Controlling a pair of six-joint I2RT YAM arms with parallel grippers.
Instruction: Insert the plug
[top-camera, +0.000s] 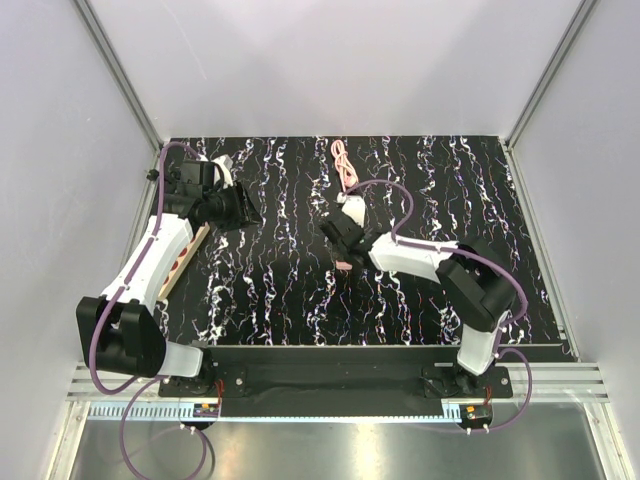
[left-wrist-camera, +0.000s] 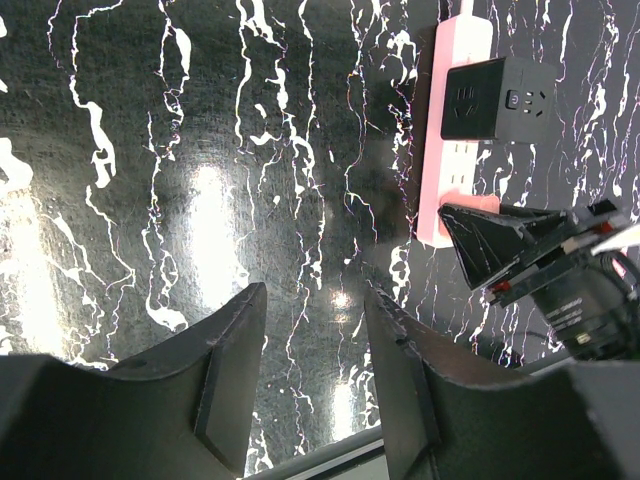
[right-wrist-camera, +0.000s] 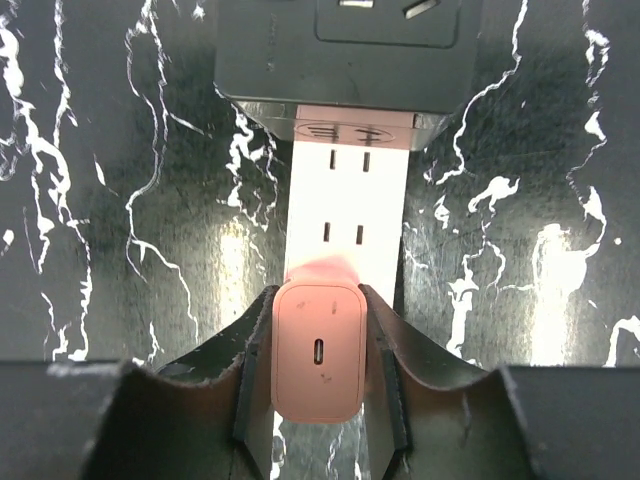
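Observation:
The plug's base meets the power strip's near end, in line with the free sockets, so my right gripper should release the plug.
My right gripper is shut on the plug, a small pale-pink block whose face with a slot port points at the camera. The plug sits right over the near end of the pink power strip; I cannot tell whether its prongs are in a socket. Two free socket pairs show beyond it, then a black adapter plugged into the strip. In the top view the right gripper covers most of the strip. My left gripper is open and empty above bare table, at the far left.
A beige strip with red sockets lies under the left arm by the table's left edge. The pink cord is coiled at the back. The left wrist view shows the pink strip, the adapter and the right gripper.

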